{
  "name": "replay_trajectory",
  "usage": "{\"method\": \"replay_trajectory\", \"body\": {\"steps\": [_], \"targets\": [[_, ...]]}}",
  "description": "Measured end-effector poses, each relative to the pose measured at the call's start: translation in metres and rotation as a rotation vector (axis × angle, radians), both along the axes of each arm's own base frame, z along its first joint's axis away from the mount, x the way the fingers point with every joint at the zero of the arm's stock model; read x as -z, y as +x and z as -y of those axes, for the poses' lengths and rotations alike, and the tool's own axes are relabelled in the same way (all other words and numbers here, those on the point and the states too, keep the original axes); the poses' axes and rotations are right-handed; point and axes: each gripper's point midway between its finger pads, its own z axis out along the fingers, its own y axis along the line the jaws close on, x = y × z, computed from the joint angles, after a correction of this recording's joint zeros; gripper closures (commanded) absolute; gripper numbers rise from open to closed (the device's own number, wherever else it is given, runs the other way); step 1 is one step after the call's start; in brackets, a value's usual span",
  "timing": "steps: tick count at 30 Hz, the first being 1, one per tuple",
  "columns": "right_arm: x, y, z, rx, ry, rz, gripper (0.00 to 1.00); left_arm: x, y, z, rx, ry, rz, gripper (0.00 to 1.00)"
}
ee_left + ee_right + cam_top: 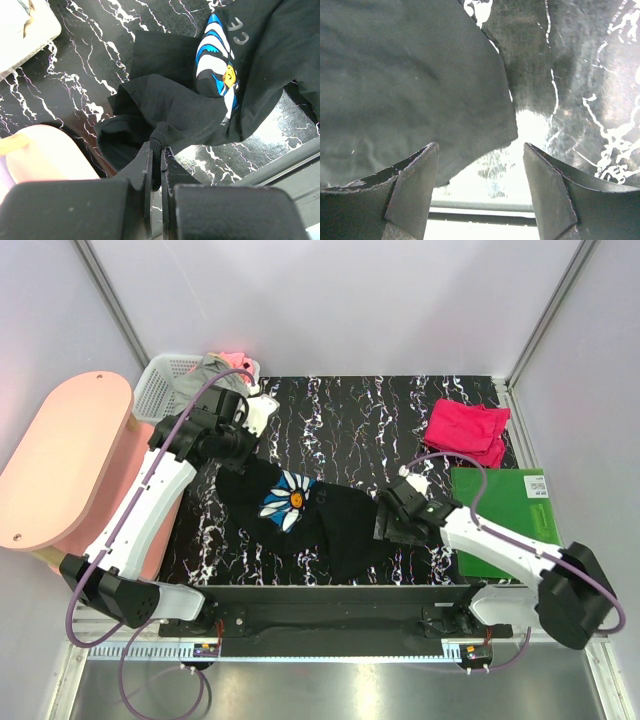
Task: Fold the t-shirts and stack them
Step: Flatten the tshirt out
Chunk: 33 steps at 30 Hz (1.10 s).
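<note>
My right gripper's open fingers hover above the flat cloth, so it is too early to close. It lowers, then closes on the hem corner (508, 138).
A black t-shirt (335, 525) with a blue-white daisy print (288, 502) lies crumpled across the middle of the marbled table. My left gripper (243, 455) is shut on a bunched fold at the shirt's far left corner; in the left wrist view the black cloth (170, 105) is pinched between the jaws of the left gripper (156, 146). My right gripper (386, 516) hovers open at the shirt's right edge. In the right wrist view the right gripper (480, 147) has a hem corner (485, 132) lying between its fingers, untouched. A crimson-pink t-shirt (468, 430) lies folded at the far right.
A green board (505, 525) lies flat at the right, under my right arm. A white lattice basket (165, 390) with clothes in it stands at the back left. A pink oval table (65, 460) sits beside the left arm. Frame posts bound the table.
</note>
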Motion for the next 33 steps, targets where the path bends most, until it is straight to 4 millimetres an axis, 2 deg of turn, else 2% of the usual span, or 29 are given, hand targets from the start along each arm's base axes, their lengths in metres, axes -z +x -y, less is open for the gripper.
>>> {"method": "replay_trajectory", "body": {"steps": [3,8,12,17,22,24,28,33], "targets": [[-0.002,-0.005,0.005,0.013,0.01,0.006,0.24,0.0,0.0,0.0,0.0,0.0,0.0,1.0],[0.021,-0.014,0.012,0.027,-0.046,-0.064,0.25,0.0,0.0,0.0,0.0,0.0,0.0,1.0],[0.03,-0.016,0.014,0.03,-0.075,-0.095,0.25,0.0,0.0,0.0,-0.001,0.0,0.0,1.0],[0.032,-0.008,0.015,0.054,-0.062,-0.085,0.27,0.0,-0.001,-0.001,0.0,-0.001,0.003,1.0],[0.048,-0.003,0.021,0.085,-0.058,-0.099,0.29,0.001,-0.005,-0.003,-0.001,0.001,0.001,1.0],[0.047,0.001,0.018,0.089,-0.046,-0.088,0.3,0.001,-0.006,-0.004,-0.002,0.002,0.002,1.0],[0.047,0.01,0.01,0.086,-0.025,-0.082,0.38,0.0,-0.008,-0.006,-0.003,0.004,0.006,1.0],[0.045,0.021,-0.009,0.072,0.051,-0.068,0.59,-0.001,-0.008,-0.008,-0.005,0.005,0.011,1.0]]}}
